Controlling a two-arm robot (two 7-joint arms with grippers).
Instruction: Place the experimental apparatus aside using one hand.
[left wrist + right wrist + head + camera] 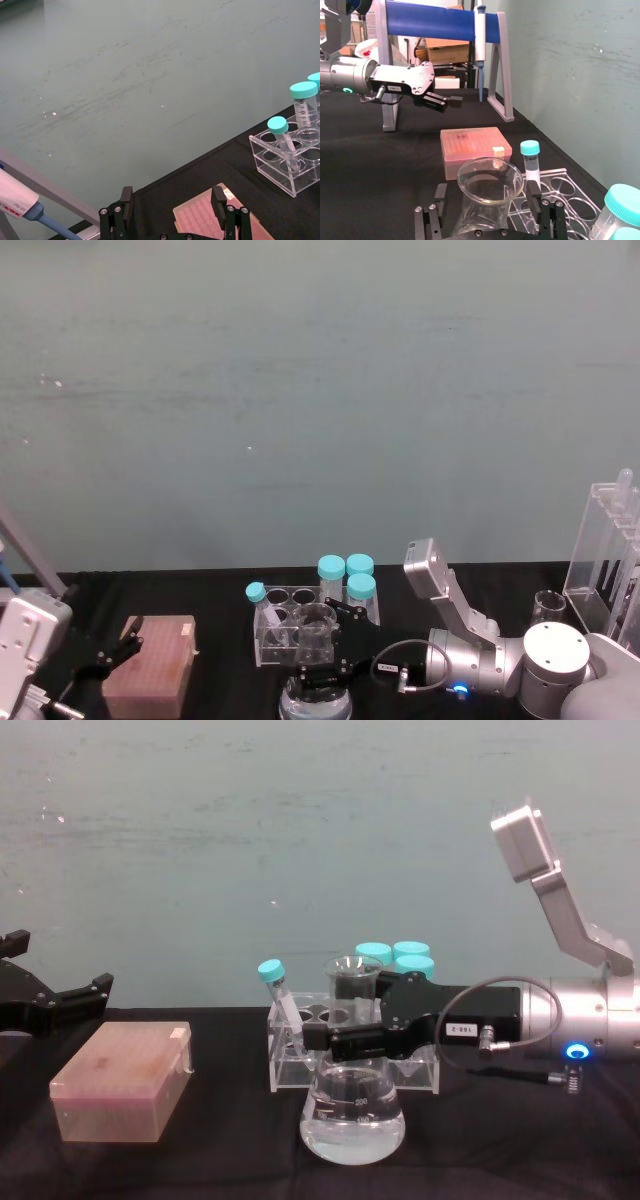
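Observation:
Next, the right gripper grabs the conical flask by its narrow, straight neck [352, 1008], because the conical flask's body [353, 1110] slopes out wide toward its base.
A large conical flask [353, 1120] with clear liquid stands on the black table, in front of a clear tube rack. My right gripper [345, 1040] reaches in from the right and is open, with one finger on each side of the flask's neck [485, 187]; small gaps show between the fingers [440, 192] and the glass. From the head, the same gripper [325, 655] sits over the flask [313, 702]. A small glass beaker [548, 608] and a tall acrylic rack [608, 550] stand at the far right. My left gripper [171, 205] hangs open over the pink box, holding nothing.
A clear rack [300, 1060] holding teal-capped tubes [392, 955] stands just behind the flask. To the left lies a pink tip box [125, 1080]. A blue pipette stand [440, 22] with a pipette rises behind the left arm. Bare black table lies in front of the box.

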